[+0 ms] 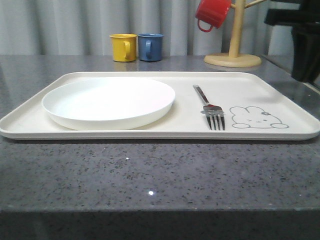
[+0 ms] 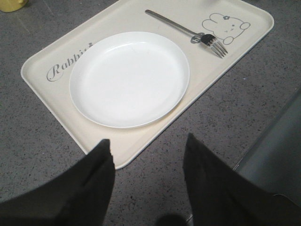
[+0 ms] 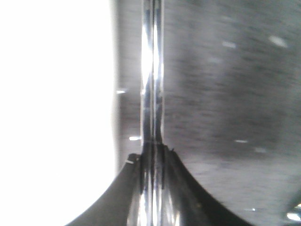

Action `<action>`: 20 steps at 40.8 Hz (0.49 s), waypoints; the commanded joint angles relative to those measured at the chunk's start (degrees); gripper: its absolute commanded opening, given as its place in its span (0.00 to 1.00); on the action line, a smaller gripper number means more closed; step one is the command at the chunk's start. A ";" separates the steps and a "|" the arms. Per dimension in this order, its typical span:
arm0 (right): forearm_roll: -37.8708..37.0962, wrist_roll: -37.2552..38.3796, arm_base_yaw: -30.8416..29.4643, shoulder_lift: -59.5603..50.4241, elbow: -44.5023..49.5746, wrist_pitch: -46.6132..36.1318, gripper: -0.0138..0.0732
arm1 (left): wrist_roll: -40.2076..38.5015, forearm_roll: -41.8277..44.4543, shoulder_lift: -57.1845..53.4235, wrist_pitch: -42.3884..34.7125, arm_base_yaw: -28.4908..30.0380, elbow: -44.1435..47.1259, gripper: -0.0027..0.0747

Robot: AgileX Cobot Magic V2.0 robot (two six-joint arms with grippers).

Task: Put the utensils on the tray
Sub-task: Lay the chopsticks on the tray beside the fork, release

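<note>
The chopsticks hang over the grey counter beside the cream tray in the right wrist view, so the robot's right gripper should keep holding them for now. It should first move about 9 cm across, over the tray, and about 4 cm down, and only then let go of them.
The cream tray (image 1: 150, 134) lies across the grey table. On its left half sits the white plate (image 1: 107, 102), and the fork (image 1: 207, 105) lies to the right of it, tines toward me, beside the rabbit drawing. In the left wrist view my left gripper (image 2: 148, 140) hovers open and empty by a corner of the tray (image 2: 134, 143), near the plate (image 2: 129, 77) and apart from the fork (image 2: 188, 32). My right gripper (image 3: 151, 155) is shut on the pair of flat metal chopsticks (image 3: 151, 70), which stick straight out past its tips. The dark right arm (image 1: 305, 45) hangs at the far right.
A yellow cup (image 1: 123, 47) and a blue cup (image 1: 150, 47) stand behind the tray. A red cup (image 1: 212, 13) hangs on a wooden stand (image 1: 235, 35) at the back right. The table's front edge runs just below the tray.
</note>
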 commanded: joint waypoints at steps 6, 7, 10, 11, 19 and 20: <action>7.77 2.53 5.31 -2.19 -2.01 2.97 0.21 | -0.59 -0.33 0.17 -4.02 -0.32 -1.61 0.47; 8.20 3.58 5.70 -1.96 -2.01 2.50 0.21 | -0.59 -0.33 0.17 -4.02 -0.32 -1.61 0.47; 8.96 5.99 6.75 -0.91 -2.01 1.32 0.21 | -0.59 -0.33 0.17 -4.02 -0.32 -1.61 0.47; 9.19 6.41 7.02 -0.38 -2.01 1.30 0.21 | -0.59 -0.33 0.17 -4.02 -0.32 -1.61 0.47; 11.80 9.71 8.30 2.91 -2.01 0.70 0.22 | -0.59 -0.33 0.17 -4.02 -0.32 -1.61 0.47; 11.81 10.14 8.35 3.10 -2.01 0.44 0.22 | -0.59 -0.33 0.17 -4.02 -0.32 -1.61 0.47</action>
